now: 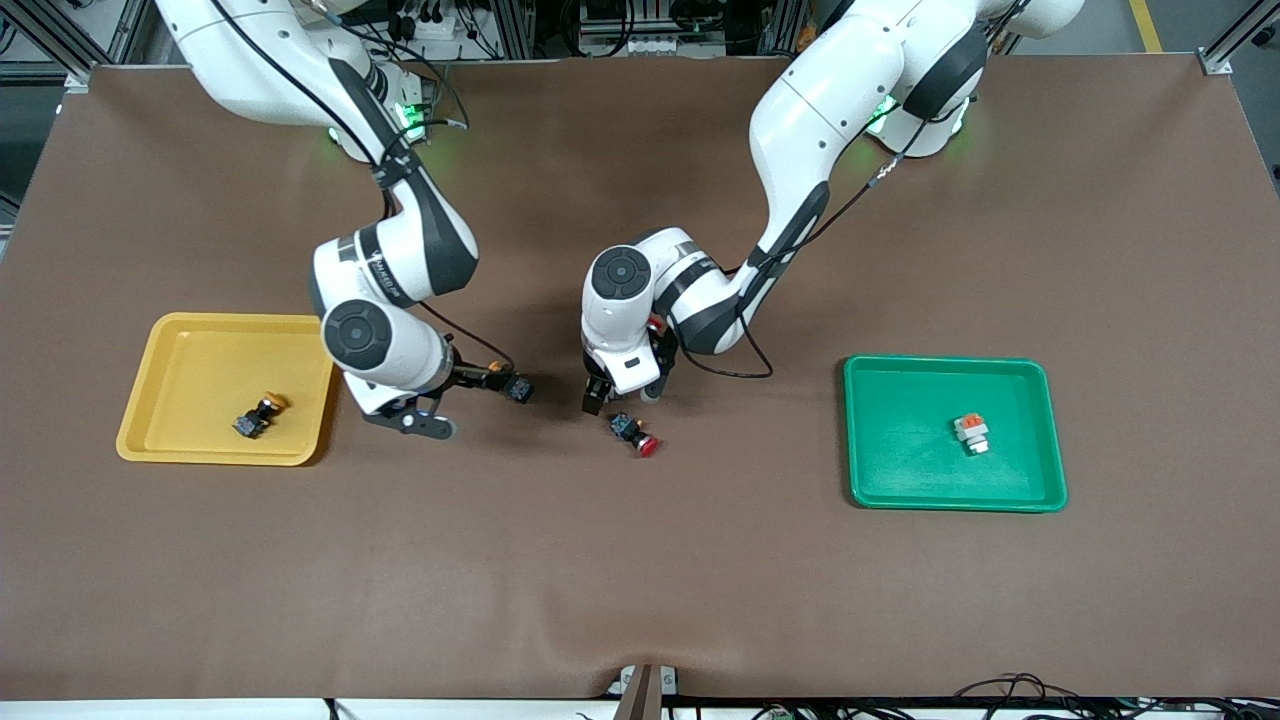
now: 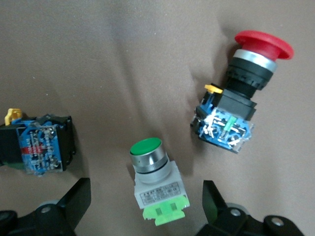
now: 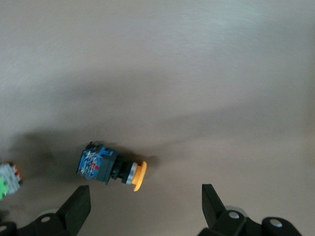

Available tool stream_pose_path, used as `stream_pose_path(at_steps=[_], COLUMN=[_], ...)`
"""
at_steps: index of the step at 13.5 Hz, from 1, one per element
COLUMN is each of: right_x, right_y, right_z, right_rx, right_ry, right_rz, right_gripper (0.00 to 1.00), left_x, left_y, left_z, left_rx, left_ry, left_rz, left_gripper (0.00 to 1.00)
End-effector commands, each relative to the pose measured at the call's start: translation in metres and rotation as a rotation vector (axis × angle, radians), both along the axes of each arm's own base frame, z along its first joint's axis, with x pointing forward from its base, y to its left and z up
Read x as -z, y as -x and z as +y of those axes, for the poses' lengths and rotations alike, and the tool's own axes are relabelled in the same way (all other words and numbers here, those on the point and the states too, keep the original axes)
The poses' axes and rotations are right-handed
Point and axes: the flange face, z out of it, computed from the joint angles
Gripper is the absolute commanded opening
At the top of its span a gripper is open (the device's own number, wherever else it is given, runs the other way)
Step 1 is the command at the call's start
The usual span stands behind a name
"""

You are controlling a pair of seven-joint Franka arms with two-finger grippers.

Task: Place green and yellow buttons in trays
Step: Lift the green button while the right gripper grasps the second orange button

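The fingers are beside the button's body (image 2: 160,189), below its green cap (image 2: 146,146), in the left wrist view. My left gripper should close on the button now.
The yellow tray (image 1: 170,350) lies at the right arm's end of the table and holds one yellow-capped button (image 1: 262,415). The green tray (image 1: 900,400) lies at the left arm's end and holds a grey-white button (image 1: 971,432). My right gripper (image 1: 470,380) (image 3: 145,196) hangs open well above the table. A second yellow-capped button (image 1: 508,385) (image 3: 110,169) lies on its side below its fingertips. My left gripper (image 1: 625,392) (image 2: 146,194) is open and low over a green-capped grey-white button (image 2: 155,179), which lies between its fingers (image 2: 78,196). The left hand hides that button in the front view.
A red-capped switch (image 1: 635,432) (image 2: 241,98) lies on the mat beside the left gripper, nearer the front camera. A black-blue switch body (image 2: 39,142) shows at the edge of the left wrist view, its cap out of sight. Brown mat (image 1: 640,580) covers the table.
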Motion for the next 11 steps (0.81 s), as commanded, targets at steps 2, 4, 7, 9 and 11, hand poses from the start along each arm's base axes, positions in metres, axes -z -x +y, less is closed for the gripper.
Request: stream_pose_path(at_steps=[2,4,7,9,11], right_x=[-0.004,-0.008,-0.014,-0.018,-0.022], right_y=[0.0,-0.004,-0.01,-0.01,-0.01], right_z=[-0.008,-0.01,-0.009,-0.009,-0.007], right_rx=[-0.259,-0.373,-0.537,-0.631,-0.66], right_ry=[-0.049,-0.067,-0.079,-0.092,-0.096], right_rz=[-0.016,-0.044,-0.097,-0.108,-0.117], right_gripper=[1.0,1.0,1.0,1.0,1.0], left_x=[0.006,0.007,0.007,0.006,0.007], left_y=[-0.004,-0.004,-0.004,-0.004,-0.004], left_z=[-0.006,-0.006,-0.006,-0.007,-0.006], left_rx=[-0.03,-0.027,-0.024,-0.023,-0.02], left_ry=[0.029,0.029,0.032,0.042,0.038], left_rz=[-0.026,-0.026,-0.029,-0.037,-0.037], left_gripper=[1.0,1.0,1.0,1.0,0.81])
